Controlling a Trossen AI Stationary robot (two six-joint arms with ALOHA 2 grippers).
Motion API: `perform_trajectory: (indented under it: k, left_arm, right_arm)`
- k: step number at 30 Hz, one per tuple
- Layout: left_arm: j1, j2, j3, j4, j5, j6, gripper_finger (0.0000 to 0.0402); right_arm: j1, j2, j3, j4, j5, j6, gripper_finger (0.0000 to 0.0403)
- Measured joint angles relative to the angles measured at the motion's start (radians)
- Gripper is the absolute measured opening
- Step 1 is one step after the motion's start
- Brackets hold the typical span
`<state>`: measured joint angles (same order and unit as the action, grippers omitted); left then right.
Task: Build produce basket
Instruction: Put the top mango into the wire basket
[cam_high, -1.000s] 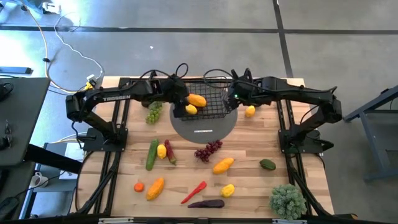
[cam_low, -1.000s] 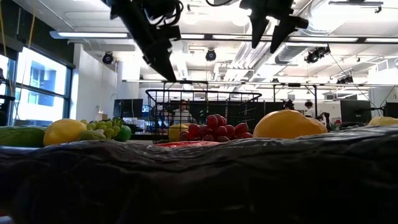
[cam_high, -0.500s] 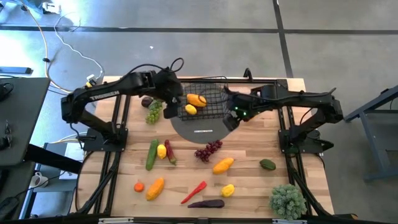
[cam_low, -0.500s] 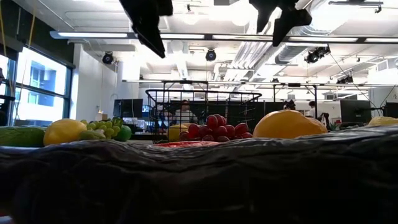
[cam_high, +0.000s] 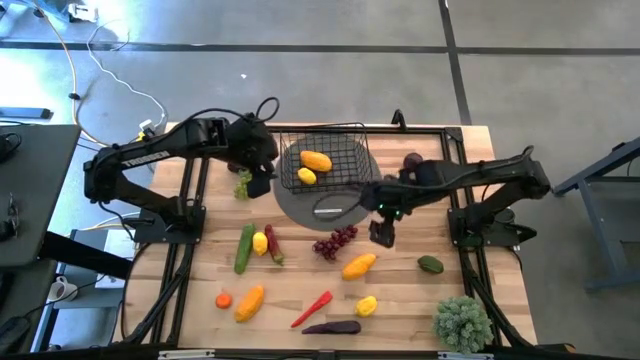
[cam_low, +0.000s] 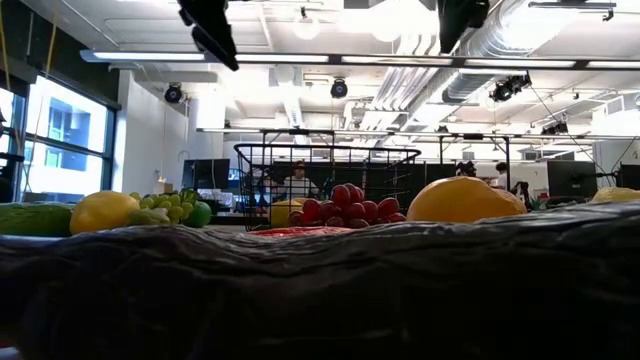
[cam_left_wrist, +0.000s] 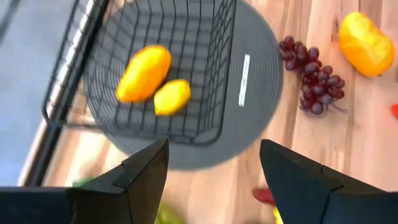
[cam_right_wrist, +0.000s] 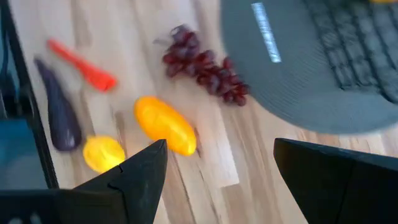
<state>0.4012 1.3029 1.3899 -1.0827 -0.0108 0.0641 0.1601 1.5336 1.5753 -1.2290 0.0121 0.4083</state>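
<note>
My right gripper grips the orange fruit by its rounded middle (cam_high: 358, 265) next, to fill the black wire basket (cam_high: 322, 165) with produce.
The black wire basket (cam_high: 322, 165) stands on the grey round mat (cam_high: 330, 205), toward the table's far edge. An orange fruit (cam_high: 316, 160) and a yellow lemon (cam_high: 306, 176) lie in it. My left gripper (cam_high: 258, 178) hovers open just left of the basket, above the green grapes (cam_high: 243, 184); its wrist view looks down into the basket (cam_left_wrist: 155, 68). My right gripper (cam_high: 383, 232) hangs open over bare wood right of the purple grapes (cam_high: 335, 240), and its wrist view shows those grapes (cam_right_wrist: 202, 65) and an orange fruit (cam_right_wrist: 165, 124). Neither holds anything.
Loose on the table lie a cucumber (cam_high: 244, 248), a lemon (cam_high: 260, 242), an orange fruit (cam_high: 358, 265), a green fruit (cam_high: 430, 264), a red chilli (cam_high: 312, 308), an eggplant (cam_high: 332, 327) and a yellow-orange piece (cam_high: 249, 301). A bushy potted plant (cam_high: 462, 322) stands at the near right corner.
Only the left gripper has risen from the basket. The left one has drawn back toward the table's left, off the basket to a spot above the green grapes. The right one has swung toward the near edge, from the basket's right side to beside the purple grapes.
</note>
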Motion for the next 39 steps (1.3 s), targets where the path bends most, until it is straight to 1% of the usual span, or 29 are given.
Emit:
perform_trajectory:
  k: [7, 13, 19, 23, 26, 31, 39]
  left_arm:
    - [-0.041, -0.001, 0.0, -0.086, 0.0, -0.084, 0.0243]
    - [-0.071, -0.001, 0.0, -0.081, 0.0, -0.141, 0.0243]
    - [-0.084, -0.001, 0.0, -0.083, 0.0, -0.179, 0.0243]
    - [-0.101, -0.001, 0.0, -0.124, -0.001, -0.201, 0.0243]
    - [-0.119, -0.001, -0.006, -0.147, -0.03, -0.22, 0.0243]
    - [-0.159, -0.006, -0.061, -0.14, -0.042, -0.26, 0.0243]
    - [-0.23, -0.056, -0.187, -0.13, -0.057, -0.383, 0.0243]
  right_arm:
    - [0.112, 0.08, 0.0, 0.071, -0.007, -0.243, 0.0275]
    - [0.177, 0.142, 0.0, 0.118, -0.005, -0.361, 0.0275]
    - [0.216, 0.214, 0.0, 0.152, -0.005, -0.391, 0.0275]
    - [0.228, 0.258, 0.0, 0.155, -0.005, -0.391, 0.0275]
    - [0.227, 0.277, 0.0, 0.158, -0.005, -0.39, 0.0275]
    - [0.219, 0.307, 0.0, 0.158, -0.005, -0.39, 0.0275]
    - [0.197, 0.378, 0.0, 0.16, -0.028, -0.391, 0.0275]
